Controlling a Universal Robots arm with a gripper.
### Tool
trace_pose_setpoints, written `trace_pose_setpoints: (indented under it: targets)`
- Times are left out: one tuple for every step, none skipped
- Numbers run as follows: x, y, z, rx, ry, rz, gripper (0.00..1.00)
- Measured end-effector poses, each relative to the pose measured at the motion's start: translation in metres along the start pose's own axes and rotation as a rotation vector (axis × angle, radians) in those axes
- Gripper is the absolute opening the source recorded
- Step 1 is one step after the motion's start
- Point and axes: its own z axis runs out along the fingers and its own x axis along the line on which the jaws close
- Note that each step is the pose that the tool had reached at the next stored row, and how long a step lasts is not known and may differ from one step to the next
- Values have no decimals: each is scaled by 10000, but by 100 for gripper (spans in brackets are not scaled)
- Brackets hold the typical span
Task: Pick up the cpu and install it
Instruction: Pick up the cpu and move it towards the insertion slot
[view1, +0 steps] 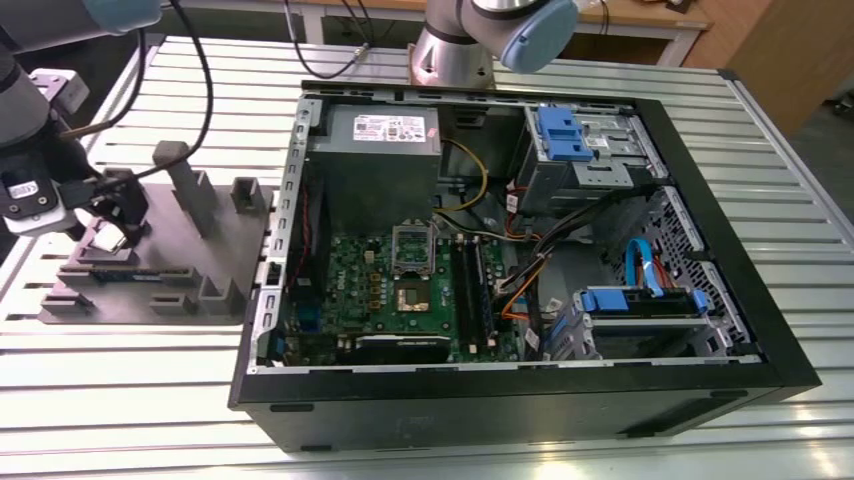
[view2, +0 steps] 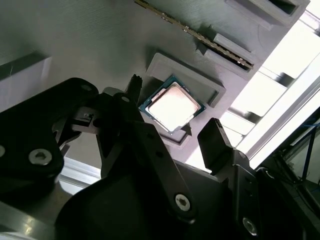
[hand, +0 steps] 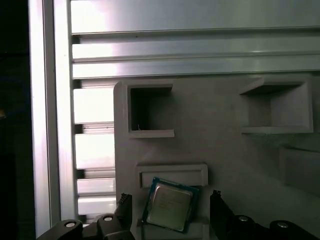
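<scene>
The pocket's raised ledges hold two ends of the cpu (view2: 172, 106). My gripper needs to grab the cpu's free side edges between those ledges next.
The cpu (view2: 172, 106) is a small square chip with a silvery top and a green rim. It lies slightly askew in a shallow pocket of the grey holder block (view1: 174, 255) at the exterior view's left. My gripper (view1: 110, 232) hangs low over that pocket. In both wrist views its two black fingers straddle the cpu (hand: 169, 206), one on each side, with gaps between pads and chip. The gripper (view2: 174, 107) is open and holds nothing. The open processor socket (view1: 415, 291) lies on the green motherboard inside the computer case (view1: 534, 405).
The holder block carries several upright posts (view1: 174, 165) and empty pockets (hand: 149, 112). A memory stick (view2: 195, 32) lies in a slot on the block. The robot arm's own base (view1: 461, 45) stands behind the case. A slatted metal table (view1: 120, 400) lies under everything.
</scene>
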Motion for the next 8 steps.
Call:
trace_pose_setpoints:
  targets:
    - [0,0,7,-1,0,1,72]
    - [0,0,13,-1,0,1,72]
    - [1,0,19,0,0,1,72]
    - [1,0,25,-1,0,1,72]
    - [1,0,30,0,1,1,72]
    - [1,0,36,-1,0,2,72]
    - [1,0,41,-1,0,2,72]
    - [1,-1,45,0,1,3,72]
